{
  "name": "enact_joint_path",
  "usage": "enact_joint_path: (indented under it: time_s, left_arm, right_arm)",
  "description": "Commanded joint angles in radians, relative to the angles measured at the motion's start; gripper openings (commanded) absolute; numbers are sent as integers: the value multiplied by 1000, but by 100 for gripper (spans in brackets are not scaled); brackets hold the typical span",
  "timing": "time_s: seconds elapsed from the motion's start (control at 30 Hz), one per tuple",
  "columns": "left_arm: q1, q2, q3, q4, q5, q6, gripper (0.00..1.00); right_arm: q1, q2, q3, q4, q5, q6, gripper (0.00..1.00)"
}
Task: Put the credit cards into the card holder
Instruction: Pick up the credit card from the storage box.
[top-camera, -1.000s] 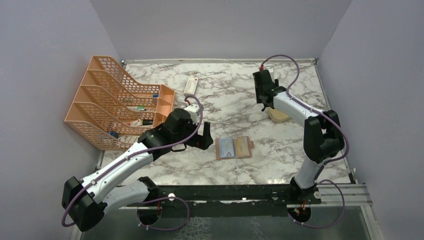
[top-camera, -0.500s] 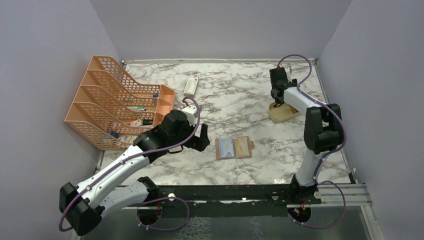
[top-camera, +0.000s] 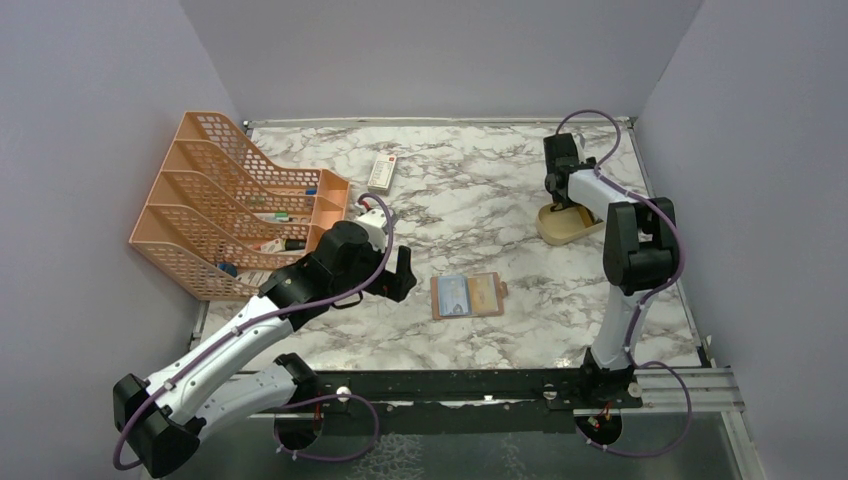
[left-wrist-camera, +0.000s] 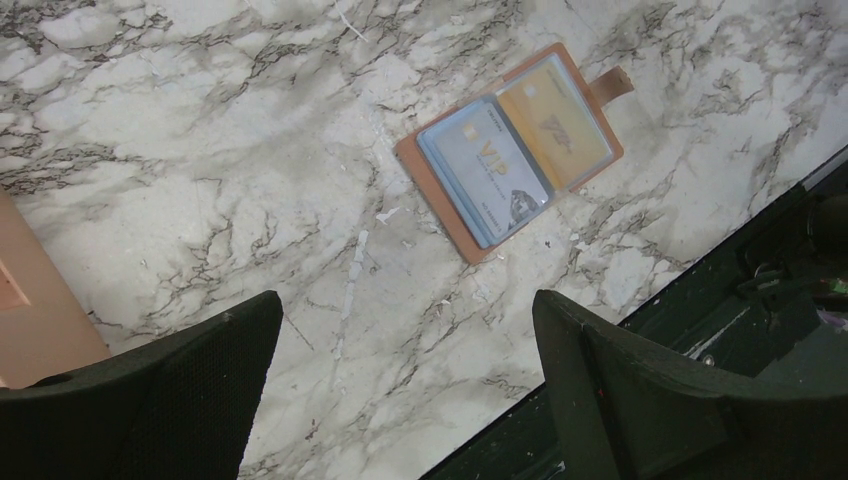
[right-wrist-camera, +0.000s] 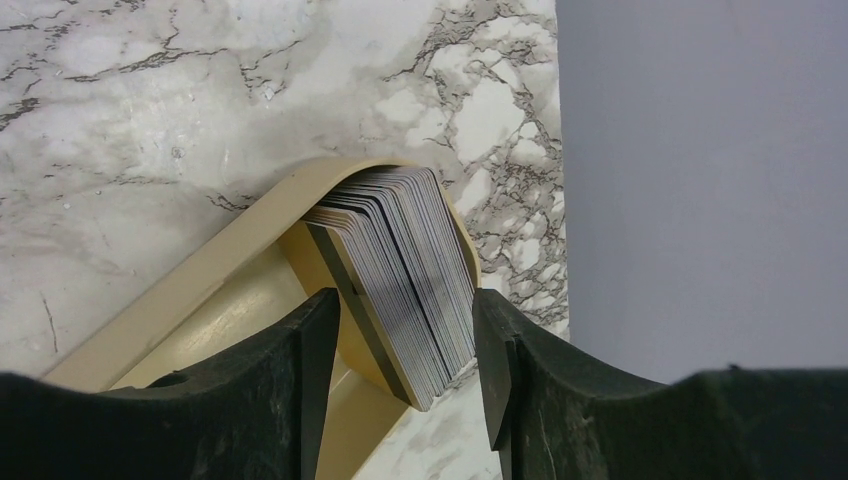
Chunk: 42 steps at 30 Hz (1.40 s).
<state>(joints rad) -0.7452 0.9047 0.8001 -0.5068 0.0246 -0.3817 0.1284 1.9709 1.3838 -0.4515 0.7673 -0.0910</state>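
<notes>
My right gripper grabs the thin credit card by its exposed edge (right-wrist-camera: 371, 308) next, leaving the opposite edge free for my left gripper.
The brown card holder (top-camera: 468, 296) lies open and flat on the marble near the middle. Its slots show a pale blue card (left-wrist-camera: 485, 170) and a gold card (left-wrist-camera: 555, 135). At the back right, a stack of credit cards (right-wrist-camera: 400, 270) stands on edge, leaning in a tan tray (top-camera: 560, 228). My right gripper (right-wrist-camera: 405, 300) is open and straddles that stack, with one finger close on each side. My left gripper (left-wrist-camera: 405, 305) hovers wide open over bare marble, left of the card holder (left-wrist-camera: 510, 150), holding nothing.
An orange mesh file rack (top-camera: 240, 215) stands along the left side. A white remote-like item (top-camera: 382, 172) lies behind the left arm. The grey right wall (right-wrist-camera: 700, 180) is close beside the tray (right-wrist-camera: 220, 290). The dark front rail (left-wrist-camera: 780, 260) borders the marble.
My right gripper swung right from the back middle to the tan tray and came down around the card stack, its jaws narrowing slightly. My left arm drew back a little to the left.
</notes>
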Motion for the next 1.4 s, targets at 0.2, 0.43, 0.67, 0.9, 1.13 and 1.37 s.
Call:
enact_joint_path:
  time_s: [0.2,0.43,0.67,0.9,1.13,1.37]
  left_arm:
    - [7,-48,-10,-13,-48,18,99]
    - [7,-46,-12,-13,-58,17,99]
    - [7,-46,-13,-13,-57,17,99]
    - [7,-49,-13,-13,-63,14,99]
    - [7,-46,-13,-12,-59,12,99]
    - [9,-43,-13,-12,-57,15,99]
  right_arm:
    - [-18,8,2,25,26,-12,49]
    - [-37,2,4,34,0,-8,44]
    - [-39,-14,4,34,-24,-2,36]
    - [-40,-17,18,26,-32,2,29]
    - [-41,-44,25,25,-45,-3,20]
    - [-39,-59,57,-36,-104,27,13]
